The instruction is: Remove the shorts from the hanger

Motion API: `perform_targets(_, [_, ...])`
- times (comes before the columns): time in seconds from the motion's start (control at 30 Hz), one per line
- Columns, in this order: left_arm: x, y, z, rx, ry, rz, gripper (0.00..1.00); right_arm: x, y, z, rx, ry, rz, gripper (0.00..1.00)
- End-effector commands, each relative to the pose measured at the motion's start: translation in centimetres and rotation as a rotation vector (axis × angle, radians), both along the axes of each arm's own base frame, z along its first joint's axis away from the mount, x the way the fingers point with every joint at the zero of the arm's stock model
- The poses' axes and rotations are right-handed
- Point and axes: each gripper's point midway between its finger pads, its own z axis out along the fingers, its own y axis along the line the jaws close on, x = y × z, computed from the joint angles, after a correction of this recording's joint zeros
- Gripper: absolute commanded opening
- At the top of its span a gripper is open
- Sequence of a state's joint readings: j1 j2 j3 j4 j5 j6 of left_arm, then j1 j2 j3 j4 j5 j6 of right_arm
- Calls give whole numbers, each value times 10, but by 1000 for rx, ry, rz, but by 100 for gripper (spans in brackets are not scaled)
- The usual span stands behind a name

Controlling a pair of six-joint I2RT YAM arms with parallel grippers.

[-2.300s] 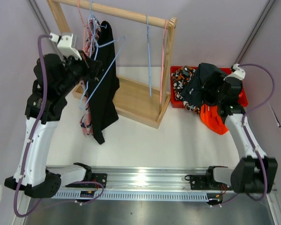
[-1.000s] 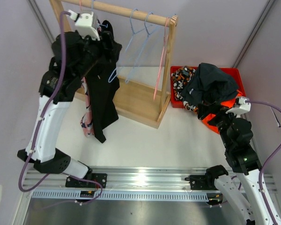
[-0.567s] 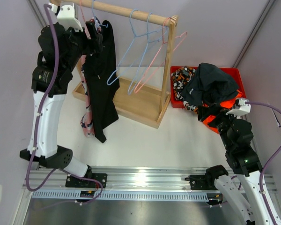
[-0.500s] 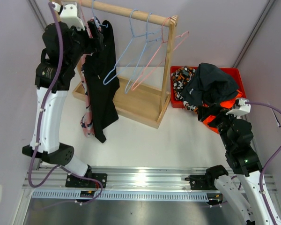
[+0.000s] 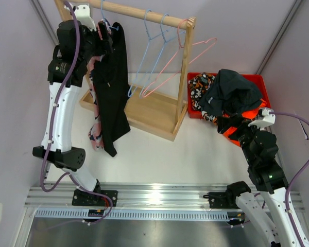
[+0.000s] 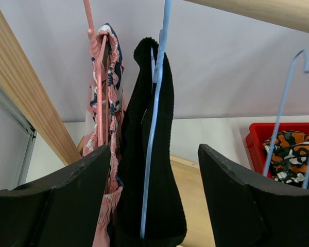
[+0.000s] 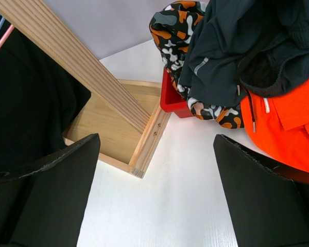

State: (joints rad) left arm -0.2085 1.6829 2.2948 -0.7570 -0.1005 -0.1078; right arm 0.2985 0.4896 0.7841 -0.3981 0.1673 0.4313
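The black shorts will be free to remove if the left gripper next grips the blue hanger [image 6: 153, 128] by its near side arm [image 6: 149, 156], so it should grip the hanger there.
The black shorts [image 5: 112, 87] hang folded over a blue hanger [image 6: 153, 128] at the left end of the wooden rail [image 5: 139, 14]. My left gripper [image 5: 104, 42] is up by the rail at the top of the shorts. In the left wrist view the shorts [image 6: 157, 170] and hanger stand between the open jaws of that gripper [image 6: 154, 206]; the right jaw is well apart from the cloth. My right gripper [image 5: 236, 125] is open and empty, low over the table beside the red bin; in the right wrist view that gripper [image 7: 157, 195] has white table and a corner of the rack's wooden base between its jaws.
A pink patterned garment [image 6: 107, 98] on a pink hanger hangs just left of the shorts, against my left jaw. Empty blue and pink hangers [image 5: 162, 56] hang tilted further right on the rail. The rack's wooden base [image 5: 149, 110] lies below. A red bin [image 5: 255, 77] holds several heaped clothes.
My left arm has moved forward, bringing its gripper around the top of the shorts. The empty hangers have swung to the right on the rail. The right arm has moved back from the bin and slightly up.
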Motion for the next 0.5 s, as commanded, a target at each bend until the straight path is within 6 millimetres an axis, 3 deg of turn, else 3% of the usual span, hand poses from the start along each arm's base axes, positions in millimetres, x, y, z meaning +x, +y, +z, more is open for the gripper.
perform_targets(0.0, [6, -4, 16, -29, -51, -30, 73, 1, 2, 2, -2, -13, 12, 100])
perform_targets(0.47, [28, -6, 1, -40, -23, -38, 50, 2, 2, 2, -6, -12, 6, 99])
